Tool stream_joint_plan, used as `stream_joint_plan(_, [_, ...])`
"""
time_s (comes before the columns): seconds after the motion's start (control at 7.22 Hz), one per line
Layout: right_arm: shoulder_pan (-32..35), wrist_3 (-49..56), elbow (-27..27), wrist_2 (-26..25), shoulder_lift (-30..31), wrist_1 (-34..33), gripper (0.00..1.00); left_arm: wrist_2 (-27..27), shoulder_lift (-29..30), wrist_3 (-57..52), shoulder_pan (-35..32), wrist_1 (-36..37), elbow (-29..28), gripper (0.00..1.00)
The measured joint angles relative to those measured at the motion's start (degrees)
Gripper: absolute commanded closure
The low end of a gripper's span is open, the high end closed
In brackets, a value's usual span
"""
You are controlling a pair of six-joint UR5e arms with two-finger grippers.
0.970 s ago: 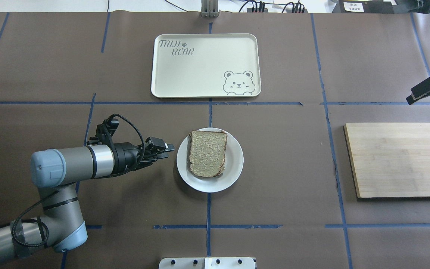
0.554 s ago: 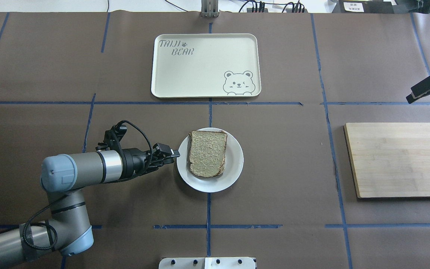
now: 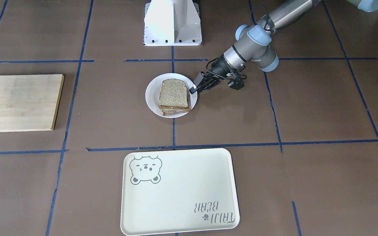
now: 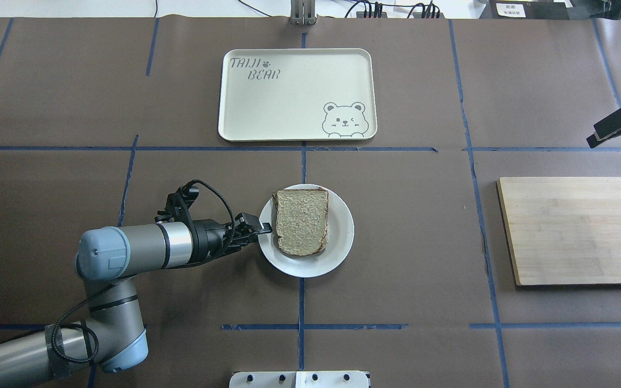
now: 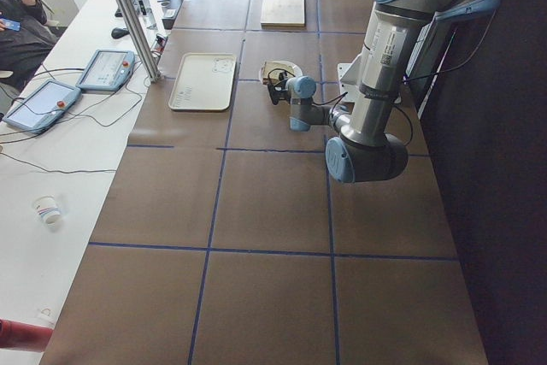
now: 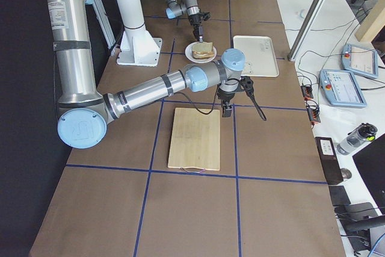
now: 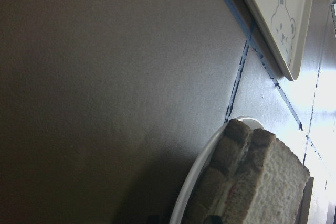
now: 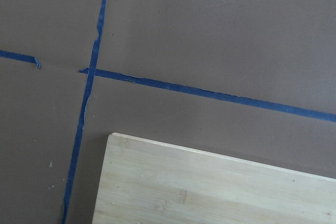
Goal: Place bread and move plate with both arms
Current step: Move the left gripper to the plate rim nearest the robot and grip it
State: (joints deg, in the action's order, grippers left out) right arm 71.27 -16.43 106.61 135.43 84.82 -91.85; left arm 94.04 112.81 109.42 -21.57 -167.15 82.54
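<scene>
My left gripper grabs the white plate by its rim (image 3: 195, 100) next, to bring the bread onto the cream tray (image 3: 179, 192).
The bread (image 4: 301, 221) lies on top of another slice on the white plate (image 4: 337, 237) at the table's middle. The stack also shows in the front view (image 3: 174, 94) and the left wrist view (image 7: 262, 182). My left gripper (image 4: 262, 229) is low at the plate's left rim, open, with one finger over the rim; in the front view (image 3: 196, 87) it is at the plate's right side. My right gripper (image 4: 604, 132) hangs open and empty over the table's far right, beyond the wooden board.
A cream tray with a bear drawing (image 4: 289, 97) lies beyond the plate. A wooden cutting board (image 4: 574, 229) lies at the right, bare. The white pedestal base (image 3: 172, 23) stands at the robot's side of the table.
My left gripper has moved right along the table until it reached the plate's left rim. The plate has shifted slightly to the right. The right gripper has barely moved.
</scene>
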Motion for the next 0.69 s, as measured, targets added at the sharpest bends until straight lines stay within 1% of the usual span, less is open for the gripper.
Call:
stream_joint_plan(0.42, [0.0,0.0,-0.02,0.01,-0.01,0.0,0.0,0.0,1.21,0.08,0.19,0.06,-1.42,0.6])
stream_joint_plan(0.55, [0.04,0.01,-0.02,0.01,-0.01,0.0,0.0,0.0,1.77,0.08,0.43,0.07,-1.95,0.65])
stream_joint_plan(0.69, [0.06,0.08,0.0,0.01,-0.01,0.0,0.0,-0.02,2.0,0.09,0.9,0.07,-2.18,0.78])
